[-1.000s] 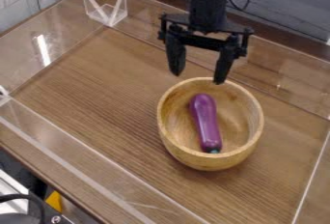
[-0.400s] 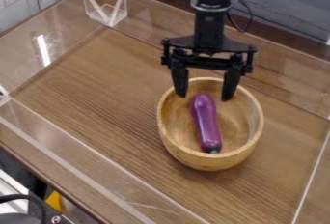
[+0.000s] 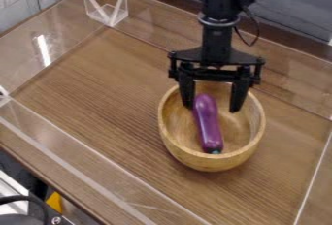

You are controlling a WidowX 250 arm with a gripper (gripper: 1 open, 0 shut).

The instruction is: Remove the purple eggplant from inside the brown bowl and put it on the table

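Note:
My fingers are just above the purple eggplant's far end (image 3: 204, 104), near the bowl's rim, so my gripper should come down before it closes on the purple eggplant.
The purple eggplant (image 3: 208, 122) lies lengthwise inside the brown bowl (image 3: 177, 137), its blue-green tip toward the near rim. The bowl rests on the wood-grain table (image 3: 104, 83), right of centre. My black gripper (image 3: 213, 99) points straight down over the bowl's far half. It is open, with one finger (image 3: 187, 95) left of the eggplant's far end and the other finger (image 3: 239, 99) to its right. The fingertips reach down to about the level of the bowl's rim, and nothing is gripped between them.
Low clear acrylic walls (image 3: 52, 35) edge the table on the left, front and right. A small clear acrylic stand (image 3: 107, 8) sits at the far left corner. Bare tabletop stretches left of and in front of the bowl.
The gripper has come down and toward the bowl, from above the far rim to straddling the eggplant's far end. It has stayed open. Bowl and eggplant have not moved.

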